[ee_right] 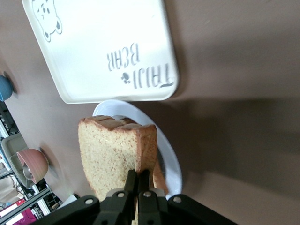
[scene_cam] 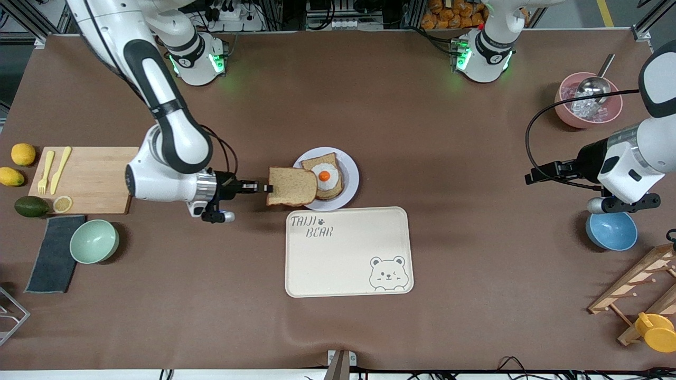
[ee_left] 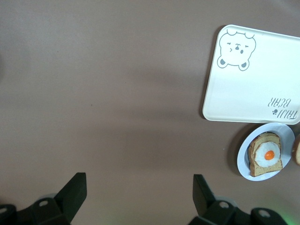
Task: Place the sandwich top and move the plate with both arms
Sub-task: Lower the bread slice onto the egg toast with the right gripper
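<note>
My right gripper should stay closed on the held slice and move it about 10 cm across, over the fried egg slice, and about 4 cm down before letting go. For now, the held slice hangs beside the fried egg slice.
My right gripper is shut on the edge of the sandwich top, a plain tan bread slice held flat in the air over the rim of the plate at the right arm's end. In the right wrist view the slice is pinched between the fingers above the plate. On the plate lies a bread slice with a fried egg, partly covered by the held slice. My left gripper is open and empty, waiting high over the table near the blue bowl.
The cream bear tray lies just nearer the front camera than the plate. A wooden board with cutlery, fruit, a green bowl and a dark cloth sit at the right arm's end. A pink bowl and wooden rack sit at the left arm's end.
</note>
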Motion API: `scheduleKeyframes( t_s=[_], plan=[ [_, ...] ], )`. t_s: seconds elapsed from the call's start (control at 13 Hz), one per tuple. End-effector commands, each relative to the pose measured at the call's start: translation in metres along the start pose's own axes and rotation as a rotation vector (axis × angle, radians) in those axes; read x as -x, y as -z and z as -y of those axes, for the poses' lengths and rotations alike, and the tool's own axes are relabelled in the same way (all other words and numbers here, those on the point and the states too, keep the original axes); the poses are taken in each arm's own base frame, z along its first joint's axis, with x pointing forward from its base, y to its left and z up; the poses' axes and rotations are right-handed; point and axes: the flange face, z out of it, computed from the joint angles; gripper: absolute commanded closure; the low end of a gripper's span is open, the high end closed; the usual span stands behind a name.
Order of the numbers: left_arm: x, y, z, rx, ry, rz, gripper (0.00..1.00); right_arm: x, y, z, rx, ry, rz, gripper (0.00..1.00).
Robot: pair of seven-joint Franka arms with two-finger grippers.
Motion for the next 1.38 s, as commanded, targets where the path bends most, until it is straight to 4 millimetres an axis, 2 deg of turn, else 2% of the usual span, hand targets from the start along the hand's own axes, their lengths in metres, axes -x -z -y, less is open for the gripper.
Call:
scheduleKeyframes(
  t_s=[0.0,0.15,0.38,0.84,1.3],
  plan=[
    [0.005,0.010,0.002,0.025,0.008,-0.008,0.00,0.017,-0.027,0.013,0.021,0.002,-0.038,1.00],
    [0.006,0.011,0.003,0.024,0.007,-0.011,0.00,0.023,-0.041,0.019,0.022,0.006,-0.026,1.00],
    [0.008,0.018,0.005,0.028,0.004,-0.021,0.00,0.033,-0.050,0.007,0.020,-0.014,-0.004,1.00],
    [0.012,0.021,0.012,0.028,0.003,0.002,0.00,0.055,-0.078,0.019,0.000,-0.025,0.032,1.00],
    [0.009,0.019,0.010,0.035,0.002,-0.007,0.00,0.059,-0.090,0.022,0.014,-0.019,0.018,1.00]
  ],
)
